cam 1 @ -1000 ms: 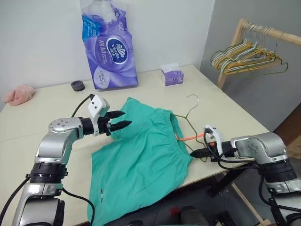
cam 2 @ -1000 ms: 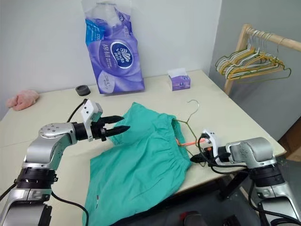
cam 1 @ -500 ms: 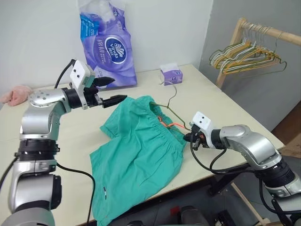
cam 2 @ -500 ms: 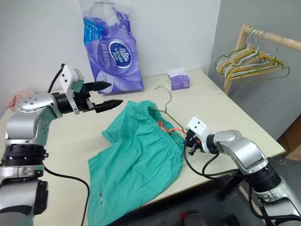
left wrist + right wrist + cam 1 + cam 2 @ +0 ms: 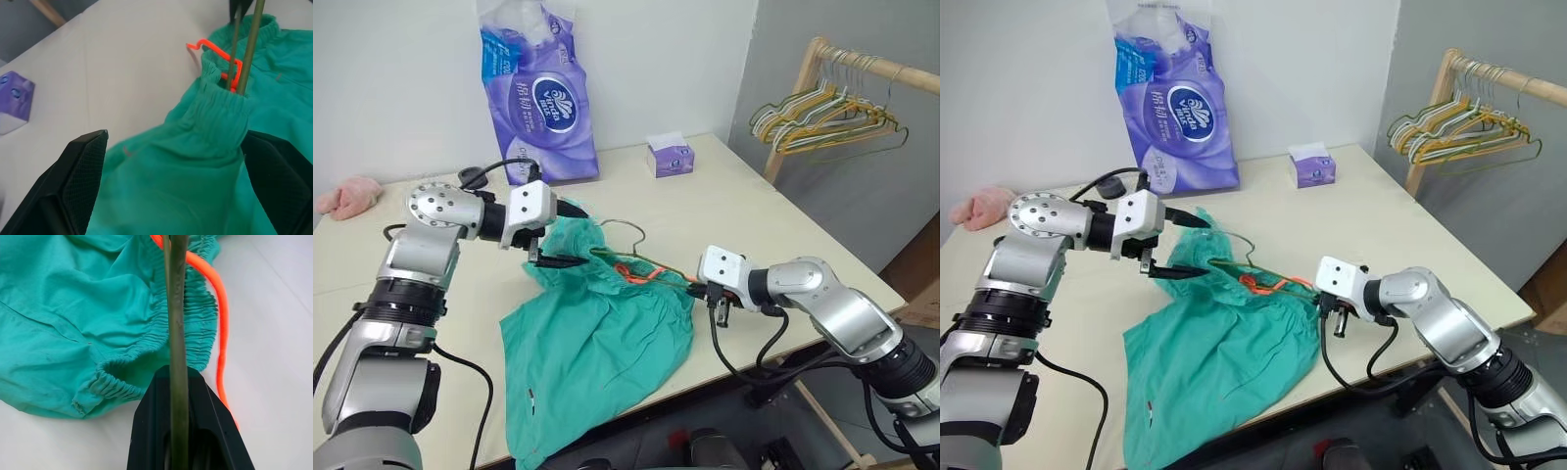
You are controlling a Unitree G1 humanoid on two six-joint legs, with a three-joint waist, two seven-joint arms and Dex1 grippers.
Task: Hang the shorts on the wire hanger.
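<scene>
I should next pick up the shorts [image 5: 597,333] with my left gripper by their gathered waistband's raised end, which stands in a fold while the legs lie slack.
The teal shorts [image 5: 597,333] lie bunched on the table [image 5: 783,220], their legs hanging towards the front edge. The gathered waistband [image 5: 220,105] is lifted a little, and the orange drawstring [image 5: 222,318] trails from it. Two wires of the olive-grey wire hanger [image 5: 177,308] run into the waistband, and its hook [image 5: 626,227] pokes out above the fabric. My right gripper [image 5: 707,291] is shut on the hanger's wire at the shorts' right side. My left gripper [image 5: 585,238] stands open at the waistband's left end, with one finger [image 5: 73,196] on each side of the fabric.
A tall purple tissue pack [image 5: 540,98] and a small purple tissue box [image 5: 670,157] stand at the back. A pink cloth [image 5: 350,196] lies far left, with a black round object [image 5: 475,176] nearby. A wooden rack with bunched hangers [image 5: 822,113] stands beyond the table's right edge.
My left gripper opened wide, swung up and back, then came down around the waistband. My right gripper carried the hanger left and rolled it, so the hook tipped over and the shorts bunched up.
</scene>
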